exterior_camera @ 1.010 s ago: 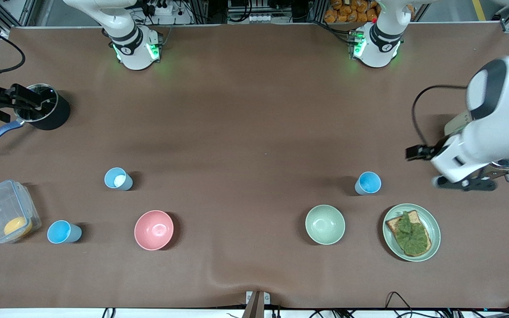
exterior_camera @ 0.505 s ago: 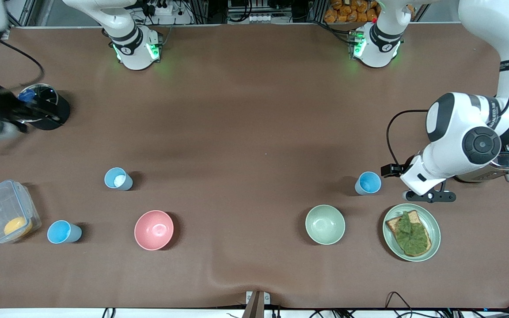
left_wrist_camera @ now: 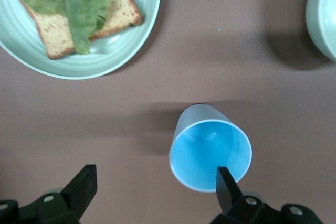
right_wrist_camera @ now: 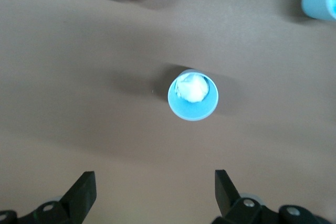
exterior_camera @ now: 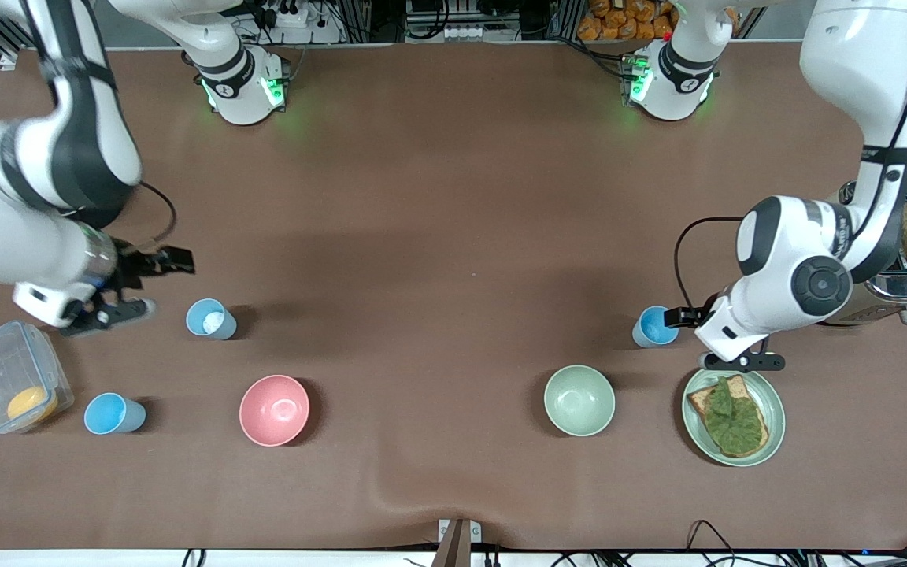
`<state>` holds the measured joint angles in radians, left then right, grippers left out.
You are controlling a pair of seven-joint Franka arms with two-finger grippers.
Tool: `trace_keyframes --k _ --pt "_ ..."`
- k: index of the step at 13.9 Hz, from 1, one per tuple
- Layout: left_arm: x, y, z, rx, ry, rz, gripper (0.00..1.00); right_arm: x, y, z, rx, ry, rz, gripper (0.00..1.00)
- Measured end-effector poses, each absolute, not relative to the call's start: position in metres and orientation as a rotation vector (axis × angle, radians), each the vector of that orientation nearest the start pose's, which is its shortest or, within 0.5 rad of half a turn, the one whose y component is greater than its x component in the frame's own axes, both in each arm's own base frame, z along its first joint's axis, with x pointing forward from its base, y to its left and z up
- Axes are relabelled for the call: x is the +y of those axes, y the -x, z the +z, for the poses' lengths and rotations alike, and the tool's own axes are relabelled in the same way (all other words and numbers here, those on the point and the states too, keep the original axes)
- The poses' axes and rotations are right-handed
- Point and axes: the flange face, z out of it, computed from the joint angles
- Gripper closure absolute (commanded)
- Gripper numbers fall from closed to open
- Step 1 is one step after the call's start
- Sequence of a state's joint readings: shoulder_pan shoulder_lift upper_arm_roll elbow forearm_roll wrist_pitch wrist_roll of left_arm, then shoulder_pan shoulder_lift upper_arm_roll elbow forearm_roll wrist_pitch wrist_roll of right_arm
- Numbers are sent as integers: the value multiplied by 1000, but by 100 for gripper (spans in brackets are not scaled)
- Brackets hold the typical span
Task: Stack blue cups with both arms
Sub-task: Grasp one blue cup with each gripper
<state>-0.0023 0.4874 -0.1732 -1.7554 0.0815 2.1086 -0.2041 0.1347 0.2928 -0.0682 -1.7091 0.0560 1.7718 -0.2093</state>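
My left gripper grabs the third blue cup by its rim (exterior_camera: 673, 335) next, to stack it into the cup holding the white lump (exterior_camera: 211, 320).
Three blue cups stand upright on the brown table. A paler one (exterior_camera: 211, 319) holding a white lump, and one (exterior_camera: 113, 413) nearer the front camera, are toward the right arm's end. The third (exterior_camera: 654, 326) is toward the left arm's end. My right gripper (exterior_camera: 158, 264) is open and empty, high over the table; the paler cup (right_wrist_camera: 192, 109) lies ahead of my gripper (right_wrist_camera: 155, 190). My left gripper (exterior_camera: 686, 317) is open and empty, low beside the third cup (left_wrist_camera: 210, 153). In the left wrist view, one side of my gripper (left_wrist_camera: 155, 184) is at the cup's rim.
A pink bowl (exterior_camera: 274, 409) and a pale green bowl (exterior_camera: 579, 400) sit nearer the front camera than two of the cups. A plate (exterior_camera: 776, 425) with toast and lettuce lies beside the green bowl. A toaster (exterior_camera: 906, 276) and a clear box (exterior_camera: 9, 378) stand at the table's ends.
Both arms moved lower. My left gripper came down beside the third cup, my right gripper down towards the paler cup. No cup moved.
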Motion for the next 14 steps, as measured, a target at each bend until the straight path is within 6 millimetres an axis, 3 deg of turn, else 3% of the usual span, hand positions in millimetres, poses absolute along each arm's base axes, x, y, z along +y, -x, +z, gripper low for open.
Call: trace_keyframes --k 4,6,9,10,11,12,13,14 --pt "-113 -631 241 -20 3114 296 0 56 -615 324 -429 3066 389 0" --pt "-112 -629 223 -1 3094 326 0 59 -617 304 -437 3071 379 0" --pt "-109 -630 216 16 3078 316 0 62 -617 282 -443 3072 391 0" --pt "-109 -633 217 17 3086 283 20 64 -617 275 -449 3072 397 0" --pt "-110 -637 219 16 3099 233 57 69 -617 268 -459 3074 388 3" --pt "-111 -640 221 8 3107 196 87 74 -616 261 -470 3076 378 21" --pt "-112 -641 222 -9 3110 179 100 78 -616 255 -477 3077 375 37" --pt "-111 -642 222 -17 3111 173 100 80 -615 249 -484 3078 377 51"
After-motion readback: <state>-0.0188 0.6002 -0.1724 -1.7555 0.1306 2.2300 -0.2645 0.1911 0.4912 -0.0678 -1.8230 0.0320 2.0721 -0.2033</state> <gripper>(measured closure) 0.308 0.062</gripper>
